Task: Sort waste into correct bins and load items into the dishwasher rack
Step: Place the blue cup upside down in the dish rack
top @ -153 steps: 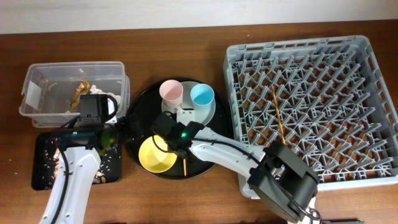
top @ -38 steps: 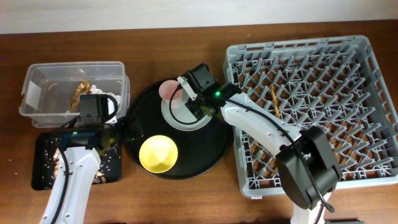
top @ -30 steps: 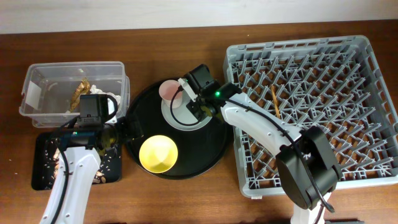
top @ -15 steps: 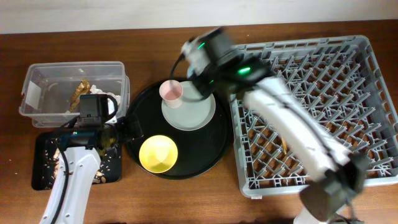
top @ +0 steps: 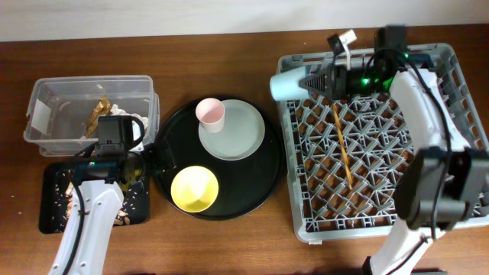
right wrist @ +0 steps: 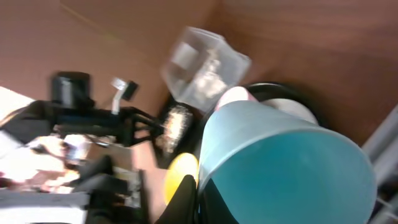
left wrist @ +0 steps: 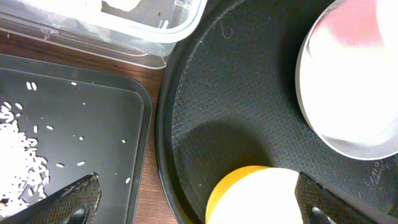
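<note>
The light-blue cup's base (top: 276,88) juts outside the grey rack's side rim (top: 286,126), so I will lower the cup inside before my right gripper releases it.
My right gripper (top: 312,81) is shut on the light-blue cup (top: 285,86), holding it sideways over the far-left corner of the grey dishwasher rack (top: 458,191). In the right wrist view the cup (right wrist: 286,168) fills the lower right of the frame, with the fingers (right wrist: 198,199) on its rim. The pink cup (top: 210,113) stands on the grey plate (top: 238,136). The yellow bowl (top: 194,189) sits in front of them. A chopstick (top: 344,149) lies in the rack. My left gripper (left wrist: 199,208) is open and empty over the round tray's left edge, beside the bowl (left wrist: 255,193).
The plate, pink cup and bowl rest on a large round black tray (top: 252,183). The clear tub (top: 46,103) at far left holds the brown-gold wrapper (top: 98,113) and white tissue (top: 138,122). The shallow black tray (top: 52,218) in front of it holds pale food scraps (left wrist: 18,168).
My right gripper lifted the light-blue cup off the plate and carried it right to the rack's far-left corner. The chopstick beside the bowl is gone from the round tray. The left arm stayed still.
</note>
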You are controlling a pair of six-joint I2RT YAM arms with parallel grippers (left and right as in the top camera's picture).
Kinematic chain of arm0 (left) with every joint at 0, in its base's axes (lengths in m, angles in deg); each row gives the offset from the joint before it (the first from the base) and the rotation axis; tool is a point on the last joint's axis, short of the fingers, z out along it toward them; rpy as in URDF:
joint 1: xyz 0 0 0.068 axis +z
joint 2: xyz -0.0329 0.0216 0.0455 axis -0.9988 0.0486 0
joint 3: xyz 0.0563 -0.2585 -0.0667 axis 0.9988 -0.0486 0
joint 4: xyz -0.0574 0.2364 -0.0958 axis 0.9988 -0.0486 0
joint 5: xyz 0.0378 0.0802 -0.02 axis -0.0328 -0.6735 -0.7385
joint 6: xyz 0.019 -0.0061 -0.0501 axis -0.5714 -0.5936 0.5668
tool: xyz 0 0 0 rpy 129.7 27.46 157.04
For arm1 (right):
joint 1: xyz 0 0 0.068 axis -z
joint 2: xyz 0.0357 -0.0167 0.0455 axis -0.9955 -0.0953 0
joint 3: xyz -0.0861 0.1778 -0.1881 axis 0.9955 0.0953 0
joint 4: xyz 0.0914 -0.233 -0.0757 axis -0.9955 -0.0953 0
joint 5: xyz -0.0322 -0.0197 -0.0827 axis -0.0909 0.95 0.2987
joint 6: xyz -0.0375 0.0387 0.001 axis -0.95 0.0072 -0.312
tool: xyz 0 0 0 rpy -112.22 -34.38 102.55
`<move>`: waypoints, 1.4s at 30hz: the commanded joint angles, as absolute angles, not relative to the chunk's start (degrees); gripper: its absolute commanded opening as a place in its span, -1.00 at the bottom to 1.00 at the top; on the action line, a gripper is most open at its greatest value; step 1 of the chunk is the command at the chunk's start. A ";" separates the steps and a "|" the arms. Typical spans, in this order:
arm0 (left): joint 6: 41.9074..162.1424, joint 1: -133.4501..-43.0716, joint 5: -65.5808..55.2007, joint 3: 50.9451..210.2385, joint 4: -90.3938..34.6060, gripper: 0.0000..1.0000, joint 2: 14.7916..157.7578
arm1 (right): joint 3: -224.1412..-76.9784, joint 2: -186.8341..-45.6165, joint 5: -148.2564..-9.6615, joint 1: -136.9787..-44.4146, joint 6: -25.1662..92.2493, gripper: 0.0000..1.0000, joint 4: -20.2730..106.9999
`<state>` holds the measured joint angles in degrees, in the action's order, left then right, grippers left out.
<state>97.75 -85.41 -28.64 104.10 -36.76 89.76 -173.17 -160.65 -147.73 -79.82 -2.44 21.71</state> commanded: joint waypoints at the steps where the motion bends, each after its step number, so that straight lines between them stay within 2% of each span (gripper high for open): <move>1: 97.71 -85.17 -28.05 104.91 -36.67 0.98 89.74 | -172.58 -165.59 -159.84 -79.21 -7.16 -0.92 22.65; 7: 97.71 -85.17 -28.05 104.91 -36.67 0.98 89.74 | -172.56 -171.62 -159.49 -78.97 -7.11 -0.92 24.01; 16: 97.71 -85.17 -28.05 104.91 -36.67 0.98 89.74 | -172.32 -172.58 -141.52 -75.84 -7.22 -0.91 13.17; 20: 97.71 -85.17 -28.05 104.91 -36.67 0.98 89.74 | -172.32 -172.58 -140.21 -75.01 -13.32 -0.84 7.88; 25: 97.71 -85.17 -28.05 104.91 -36.67 0.98 89.74 | -172.38 -172.47 -136.76 -74.03 -13.60 -0.77 5.02; 26: 97.71 -85.17 -28.05 104.91 -36.67 0.98 89.74 | -172.45 -172.30 -136.76 -73.66 -13.60 -0.68 4.56; 32: 97.71 -85.17 -28.05 104.91 -36.67 0.98 89.74 | -174.44 -168.39 -134.68 -69.05 -12.88 -0.56 1.58; 35: 97.71 -85.17 -28.05 104.91 -36.67 0.99 89.74 | -176.17 -166.57 -131.97 -67.95 -10.78 -0.33 0.27; 42: 97.71 -85.17 -28.05 104.91 -36.67 0.98 89.74 | -181.65 -159.21 -123.58 -71.54 -3.33 -0.31 0.53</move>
